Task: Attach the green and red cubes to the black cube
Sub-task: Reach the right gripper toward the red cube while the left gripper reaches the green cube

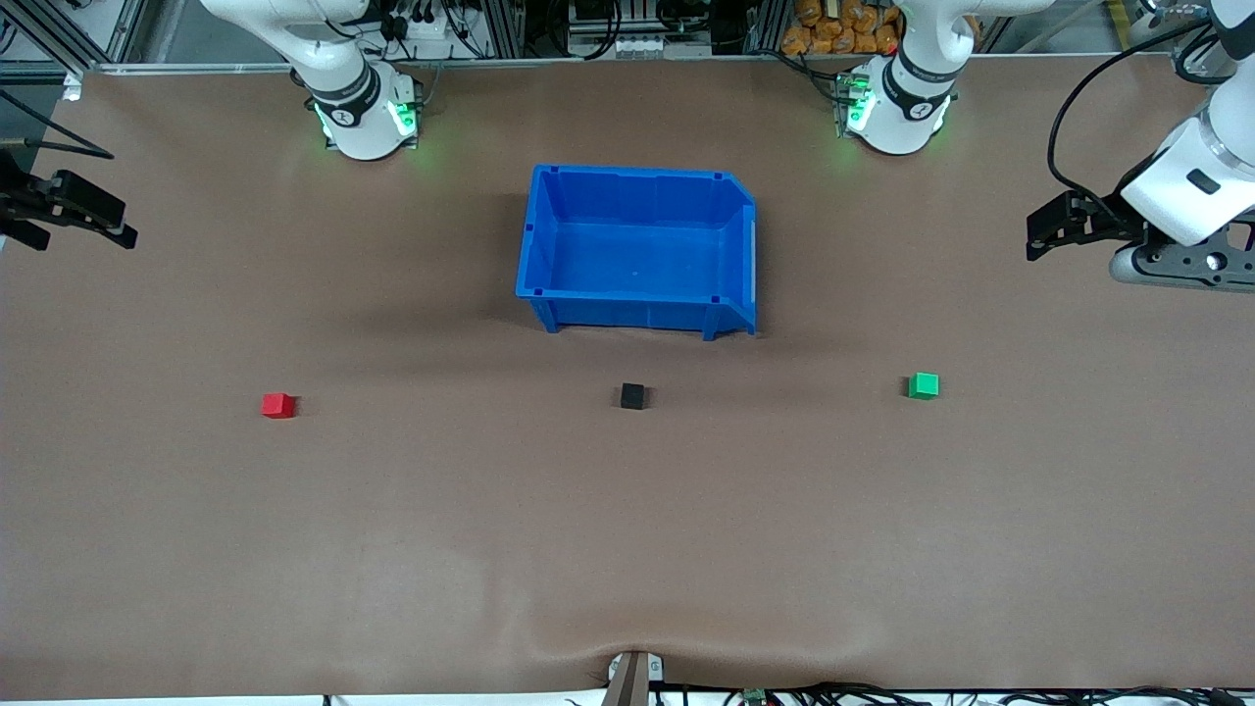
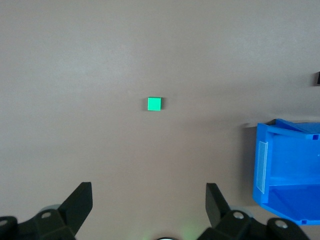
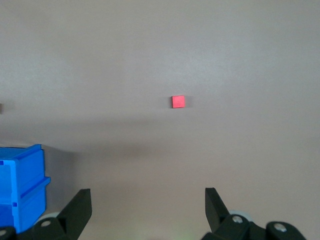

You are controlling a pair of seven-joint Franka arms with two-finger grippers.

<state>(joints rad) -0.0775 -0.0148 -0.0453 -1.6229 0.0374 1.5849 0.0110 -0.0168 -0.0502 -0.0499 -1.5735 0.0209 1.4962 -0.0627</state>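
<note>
The robot's right gripper should next grab the red cube by its opposite sides, so that it can attach the red cube (image 1: 277,405) to the black cube (image 1: 633,396).
The red cube (image 1: 277,405) lies toward the right arm's end of the table. The black cube (image 1: 633,396) lies mid-table, and the green cube (image 1: 923,385) toward the left arm's end. All three sit apart in a rough row. My left gripper (image 1: 1037,235) is open and empty, raised near its end of the table. Its wrist view shows the green cube (image 2: 154,104) well ahead of the open left gripper (image 2: 149,200). My right gripper (image 1: 125,224) is open and empty, raised near its end. Its wrist view shows the red cube (image 3: 178,102) ahead of the open right gripper (image 3: 148,202).
An empty blue bin (image 1: 627,314) stands mid-table, farther from the front camera than the black cube. It also shows in the left wrist view (image 2: 287,170) and in the right wrist view (image 3: 22,185). Brown table surface surrounds the cubes.
</note>
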